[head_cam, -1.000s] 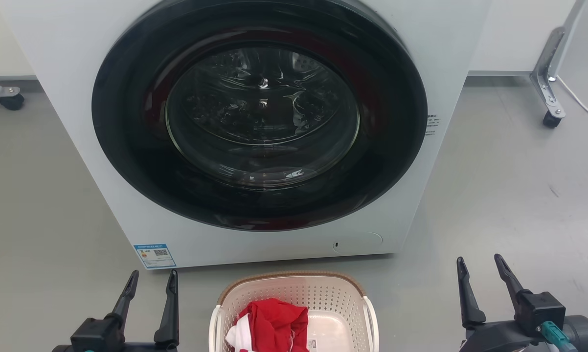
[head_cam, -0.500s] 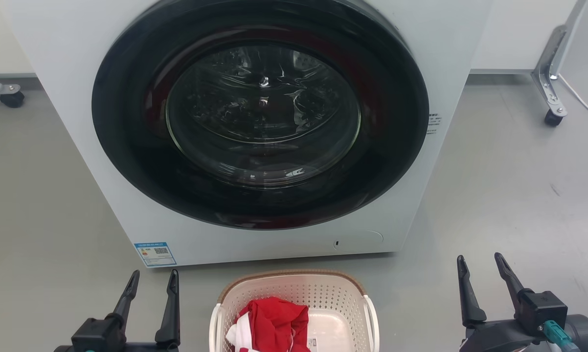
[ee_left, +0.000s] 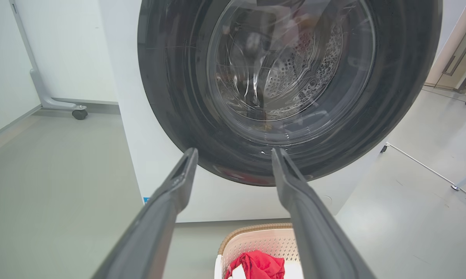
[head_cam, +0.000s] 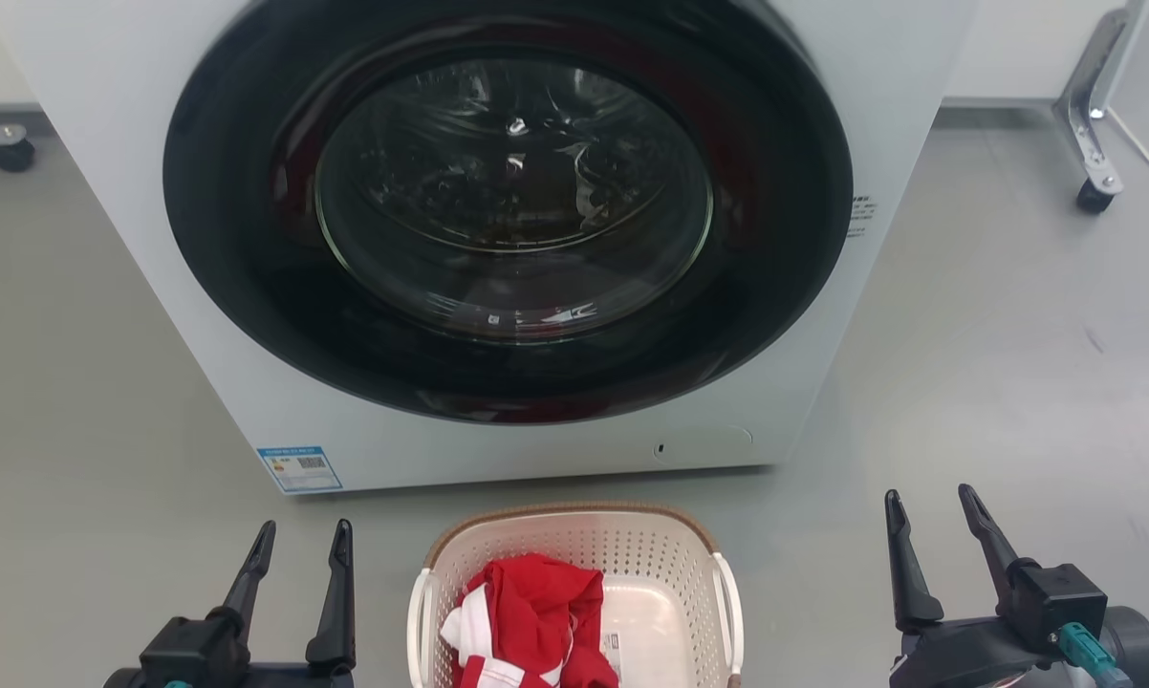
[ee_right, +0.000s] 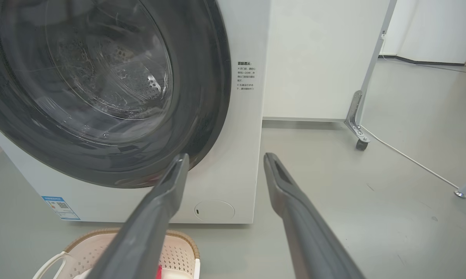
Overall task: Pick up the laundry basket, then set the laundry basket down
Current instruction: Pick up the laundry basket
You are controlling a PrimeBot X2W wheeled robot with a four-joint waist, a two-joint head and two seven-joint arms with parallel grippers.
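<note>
The basket's body is far too wide for the robot's fingers, so the left gripper should next grab the basket by its slim white side handle point(head_cam: 418, 629).
The laundry basket point(head_cam: 661, 549) is cream-white perforated plastic with a brown rim and white side handles. It stands on the grey floor at the bottom centre of the head view, just in front of the washing machine, with a red and white cloth point(head_cam: 536, 616) inside. My left gripper point(head_cam: 305, 527) hovers open to the basket's left and my right gripper point(head_cam: 926, 495) open to its right, both apart from it and holding nothing. The basket point(ee_left: 256, 242) sits low between the fingers in the left wrist view, and the basket point(ee_right: 178, 252) lies at the lower left in the right wrist view.
A white front-loading washing machine point(head_cam: 106, 115) with a large dark round door point(head_cam: 508, 201) stands directly behind the basket. Wheeled metal frame feet point(head_cam: 1095, 186) and a thin white cable point(ee_right: 407, 159) lie on the floor at the right; another caster point(head_cam: 6, 153) at the left.
The head view has shifted, so the washing machine sits higher and closer and the basket shows slightly more. Both grippers stay open beside the basket.
</note>
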